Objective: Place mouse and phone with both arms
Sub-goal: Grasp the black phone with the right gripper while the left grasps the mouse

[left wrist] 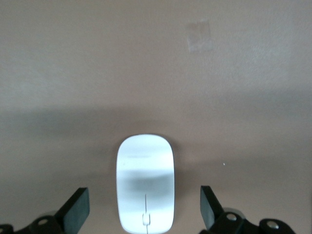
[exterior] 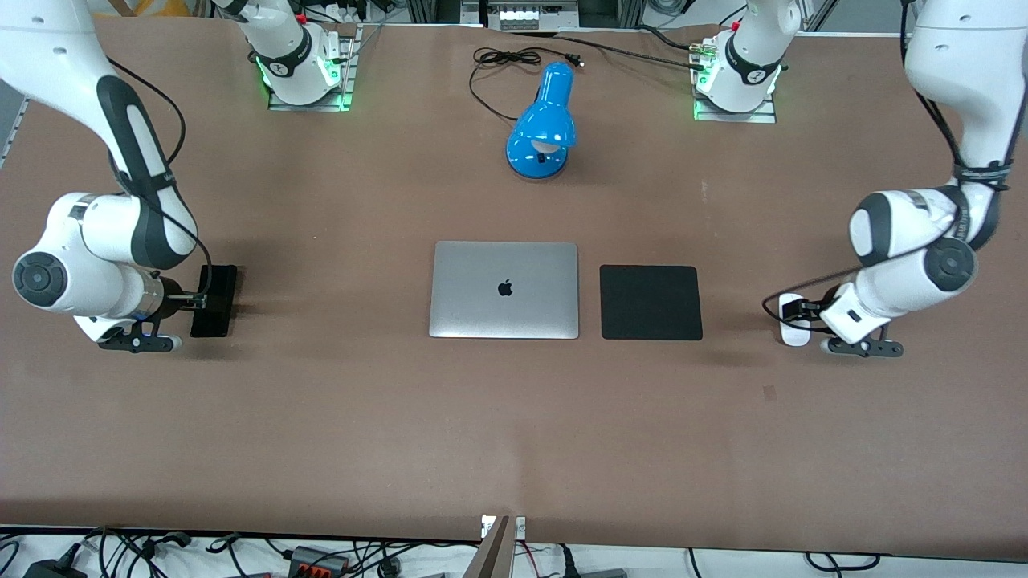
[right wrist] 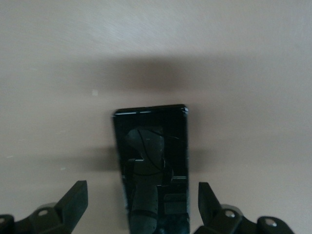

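My left fingertips are above the white mouse's sides in the left wrist view, so they must lower before closing.
The black phone lies flat on the brown table near the right arm's end. My right gripper is open and low over it. In the right wrist view the phone lies between the two fingers with a gap on each side, under my right gripper. The white mouse lies near the left arm's end. My left gripper is open and low over it. In the left wrist view the mouse sits between the spread fingers, untouched, under my left gripper.
A closed silver laptop lies mid-table, with a black square pad beside it toward the left arm's end. A blue desk lamp with a black cord stands farther from the front camera than the laptop.
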`<state>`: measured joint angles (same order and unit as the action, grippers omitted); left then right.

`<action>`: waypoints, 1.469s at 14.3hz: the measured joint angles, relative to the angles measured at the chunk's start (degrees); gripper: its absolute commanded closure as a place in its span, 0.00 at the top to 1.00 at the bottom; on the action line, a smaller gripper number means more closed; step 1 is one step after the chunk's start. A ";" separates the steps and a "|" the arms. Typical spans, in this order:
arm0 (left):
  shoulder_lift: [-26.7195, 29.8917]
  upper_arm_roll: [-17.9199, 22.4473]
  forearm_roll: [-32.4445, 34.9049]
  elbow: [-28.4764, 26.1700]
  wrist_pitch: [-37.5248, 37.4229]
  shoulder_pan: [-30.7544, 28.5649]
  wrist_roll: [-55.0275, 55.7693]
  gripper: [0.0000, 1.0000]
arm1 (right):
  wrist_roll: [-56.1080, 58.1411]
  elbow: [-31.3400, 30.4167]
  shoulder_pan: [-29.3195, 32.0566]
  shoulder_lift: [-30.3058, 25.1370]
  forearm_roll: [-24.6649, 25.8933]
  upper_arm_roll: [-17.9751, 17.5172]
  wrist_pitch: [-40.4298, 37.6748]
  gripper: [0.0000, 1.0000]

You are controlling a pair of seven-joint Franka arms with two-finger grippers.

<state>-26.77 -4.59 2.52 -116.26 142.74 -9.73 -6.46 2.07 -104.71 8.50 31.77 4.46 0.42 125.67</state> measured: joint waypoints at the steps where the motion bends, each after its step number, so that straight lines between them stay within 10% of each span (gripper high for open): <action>1: 0.00 0.00 0.00 -1.60 2.24 0.00 -0.10 1.00 | 0.00 0.00 0.48 0.67 0.00 0.00 0.12 1.00; 11: -0.97 0.12 4.67 -4.03 4.78 -0.19 -0.55 0.87 | -0.03 -0.31 0.79 3.46 -0.09 -0.18 0.20 1.00; 16: -2.34 0.13 4.67 -4.02 5.44 -0.19 -0.54 0.36 | -0.03 -0.98 0.87 3.75 -0.09 -0.18 0.20 1.00; 21: -0.54 0.10 4.68 -2.13 2.96 -0.18 -0.54 0.30 | -0.03 -1.30 0.91 3.89 -0.09 -0.18 0.20 0.93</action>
<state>-27.31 -4.49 7.19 -118.39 145.70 -9.90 -7.00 2.04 -106.01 9.41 35.66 4.37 0.24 125.87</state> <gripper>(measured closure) 0.388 0.000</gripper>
